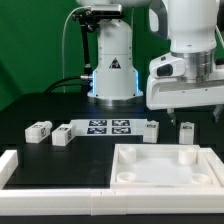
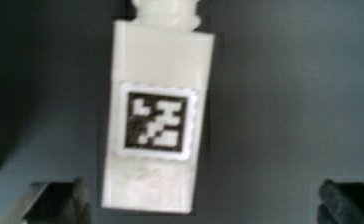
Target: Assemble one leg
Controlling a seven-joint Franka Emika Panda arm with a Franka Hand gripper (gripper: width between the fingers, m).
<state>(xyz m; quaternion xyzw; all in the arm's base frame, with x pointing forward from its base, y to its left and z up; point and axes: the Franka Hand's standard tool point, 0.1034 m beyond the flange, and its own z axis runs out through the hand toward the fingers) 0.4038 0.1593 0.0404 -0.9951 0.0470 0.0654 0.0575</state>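
The gripper needs to grab the leg by its tagged body (image 1: 186, 133) next. The leg's narrow peg then stays free to fit into the white panel (image 1: 165, 172).
A leg (image 1: 186, 131), a small white block with a black-and-white tag, lies on the dark table just behind the big white square panel (image 1: 165, 172). My gripper (image 1: 190, 114) hangs open just above it. In the wrist view the leg (image 2: 158, 110) fills the middle with its tag facing the camera. My gripper (image 2: 205, 205) is open and empty. The leg's end lies between the two dark fingertips (image 2: 58, 203), closer to one of them and not touching either.
Three more legs lie on the table: two at the exterior view's left (image 1: 40, 128) (image 1: 63, 134) and one beside the marker board (image 1: 152, 128). The marker board (image 1: 108, 126) lies in front of the arm's base. A white L-shaped rail (image 1: 12, 166) runs along the front left.
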